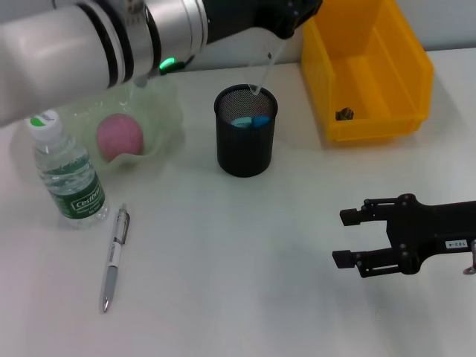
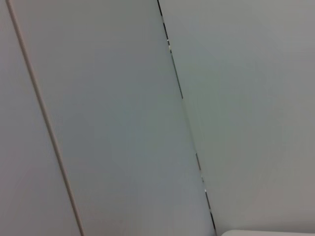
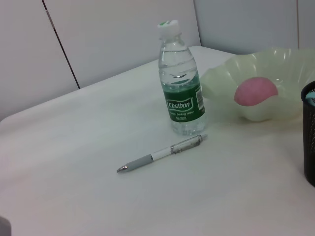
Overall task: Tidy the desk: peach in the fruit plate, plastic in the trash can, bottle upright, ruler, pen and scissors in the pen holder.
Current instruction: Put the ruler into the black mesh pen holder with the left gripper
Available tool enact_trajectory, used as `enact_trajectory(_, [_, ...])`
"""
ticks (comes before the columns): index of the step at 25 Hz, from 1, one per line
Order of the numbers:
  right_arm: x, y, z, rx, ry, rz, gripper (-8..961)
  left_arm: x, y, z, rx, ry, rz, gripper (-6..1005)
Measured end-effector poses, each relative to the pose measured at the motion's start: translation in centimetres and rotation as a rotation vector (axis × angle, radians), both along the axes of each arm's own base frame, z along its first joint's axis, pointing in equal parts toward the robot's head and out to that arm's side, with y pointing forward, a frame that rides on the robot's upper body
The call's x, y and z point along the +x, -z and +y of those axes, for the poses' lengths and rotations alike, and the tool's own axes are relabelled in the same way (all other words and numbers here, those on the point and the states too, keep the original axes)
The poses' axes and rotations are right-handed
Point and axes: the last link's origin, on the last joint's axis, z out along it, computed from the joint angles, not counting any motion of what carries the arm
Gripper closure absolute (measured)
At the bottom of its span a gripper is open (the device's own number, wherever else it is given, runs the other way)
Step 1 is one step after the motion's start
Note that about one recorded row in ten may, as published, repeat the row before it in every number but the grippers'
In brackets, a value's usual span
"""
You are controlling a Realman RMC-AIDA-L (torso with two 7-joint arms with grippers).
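The ruler's lower tip (image 1: 254,92) hangs at the pen holder's rim (image 1: 230,90), high above the pen holder's bottom, so my left gripper lowers the ruler, before releasing it.
My left gripper (image 1: 286,30) hangs above the black mesh pen holder (image 1: 245,145), shut on the clear ruler (image 1: 266,68). The ruler's lower tip is at the holder's mouth. Blue scissors (image 1: 249,120) stand inside the holder. The pink peach (image 1: 119,136) lies in the pale green fruit plate (image 1: 165,111). The bottle (image 1: 68,175) stands upright at the left. In front of it, the pen (image 1: 114,258) lies flat on the desk (image 1: 238,282). A small crumpled piece of plastic (image 1: 343,114) lies in the yellow trash can (image 1: 372,123). My right gripper (image 1: 348,238) hovers open at the front right.
The right wrist view shows the bottle (image 3: 181,93), the pen (image 3: 162,153), the peach (image 3: 255,92) in the fruit plate (image 3: 221,78) and the pen holder's edge (image 3: 310,142). The left wrist view shows only grey wall panels.
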Motion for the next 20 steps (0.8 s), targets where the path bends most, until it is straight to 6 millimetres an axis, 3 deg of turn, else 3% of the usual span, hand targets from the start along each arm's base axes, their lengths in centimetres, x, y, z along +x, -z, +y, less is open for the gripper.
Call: enact_trajectory(20, [0.0, 0.1, 0.0, -0.006, 0.003, 0.004, 191, -5.6, 2.7, 2.4, -0.031, 0.022, -0.13, 592])
